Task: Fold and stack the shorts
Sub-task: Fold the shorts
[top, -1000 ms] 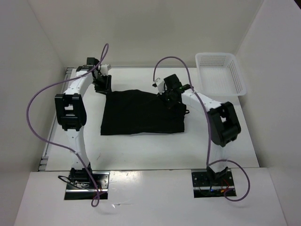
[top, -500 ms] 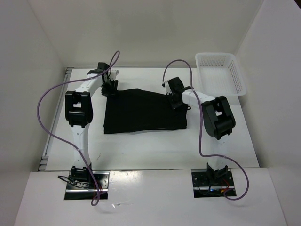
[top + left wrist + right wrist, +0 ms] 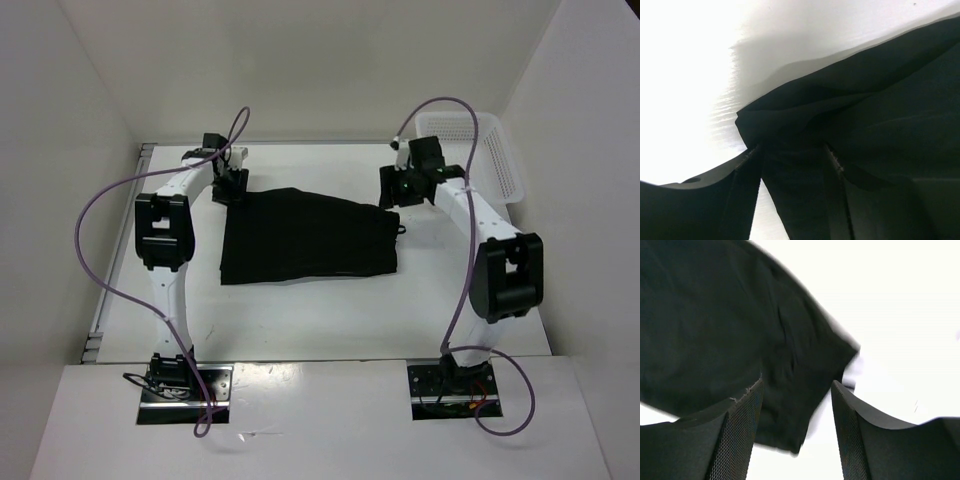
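Note:
I should fold one end of the black shorts [image 3: 310,235] across next, so I should grip the shorts there by the tagged edge [image 3: 392,217] with my right gripper, opposite my left gripper.
The black shorts [image 3: 310,235] lie folded flat in the middle of the white table. My left gripper [image 3: 235,188] is down at their far left corner. In the left wrist view its jaws stand apart, and the shorts [image 3: 880,100] bunch up between the fingers [image 3: 747,165]. My right gripper [image 3: 390,190] hovers open well above the far right corner. In the right wrist view the shorts [image 3: 715,315] lie below the gripper [image 3: 797,385], with nothing between its pads. A small loop [image 3: 402,225] sticks out at the right edge.
A white mesh basket [image 3: 505,165] stands at the far right of the table, partly behind my right arm. White walls close in the table on the left, back and right. Purple cables loop over both arms.
My right gripper has opened, let go of the shorts' far right corner and lifted back to the right. The left gripper has shifted slightly right along the far edge.

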You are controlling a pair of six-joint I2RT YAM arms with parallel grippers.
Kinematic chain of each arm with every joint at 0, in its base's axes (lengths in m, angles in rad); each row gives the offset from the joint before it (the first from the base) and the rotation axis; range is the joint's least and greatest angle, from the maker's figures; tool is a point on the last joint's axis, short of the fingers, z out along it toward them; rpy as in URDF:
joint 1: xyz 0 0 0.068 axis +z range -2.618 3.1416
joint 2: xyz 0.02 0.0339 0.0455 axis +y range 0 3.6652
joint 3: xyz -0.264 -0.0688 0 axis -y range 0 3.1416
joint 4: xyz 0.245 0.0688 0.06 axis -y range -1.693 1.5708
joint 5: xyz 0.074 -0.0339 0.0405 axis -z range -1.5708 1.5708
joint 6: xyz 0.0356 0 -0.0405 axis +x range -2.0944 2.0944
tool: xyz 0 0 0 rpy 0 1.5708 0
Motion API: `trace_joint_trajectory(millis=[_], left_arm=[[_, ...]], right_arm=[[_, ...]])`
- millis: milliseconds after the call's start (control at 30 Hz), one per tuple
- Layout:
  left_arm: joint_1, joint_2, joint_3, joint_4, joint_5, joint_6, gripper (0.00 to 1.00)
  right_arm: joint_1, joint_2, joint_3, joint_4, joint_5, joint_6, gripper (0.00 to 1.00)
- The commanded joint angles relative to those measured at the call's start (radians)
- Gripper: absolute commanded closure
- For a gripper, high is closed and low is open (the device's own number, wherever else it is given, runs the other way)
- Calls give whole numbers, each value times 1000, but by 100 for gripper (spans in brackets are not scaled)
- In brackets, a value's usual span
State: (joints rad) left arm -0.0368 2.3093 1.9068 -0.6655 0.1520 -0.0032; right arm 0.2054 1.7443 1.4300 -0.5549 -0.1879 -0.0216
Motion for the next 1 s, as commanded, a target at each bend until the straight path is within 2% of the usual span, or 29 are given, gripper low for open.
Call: trace_joint_trajectory(millis=[0,100,233,567,733,900,967], left_arm=[[-2,-53,-40,-11,44,3,42],[9,-64,-51,-11,44,3,42],[9,-117,-98,-11,23,3,41],[9,-151,-149,-11,78,3,41],[9,-151,-158,-11,87,3,40],[9,-151,-158,-11,77,3,40],[9,-162,-158,-20,67,3,40]], right_arm=[[-14,-58,-124,-83,-68,106,38],[-14,-58,-204,-83,-110,124,36],[-67,9,-240,-50,-206,163,26],[-77,112,-284,15,-232,157,25],[-67,149,-313,45,-232,184,37],[-67,159,-322,67,-216,206,70],[-67,147,-322,67,-216,186,77]])
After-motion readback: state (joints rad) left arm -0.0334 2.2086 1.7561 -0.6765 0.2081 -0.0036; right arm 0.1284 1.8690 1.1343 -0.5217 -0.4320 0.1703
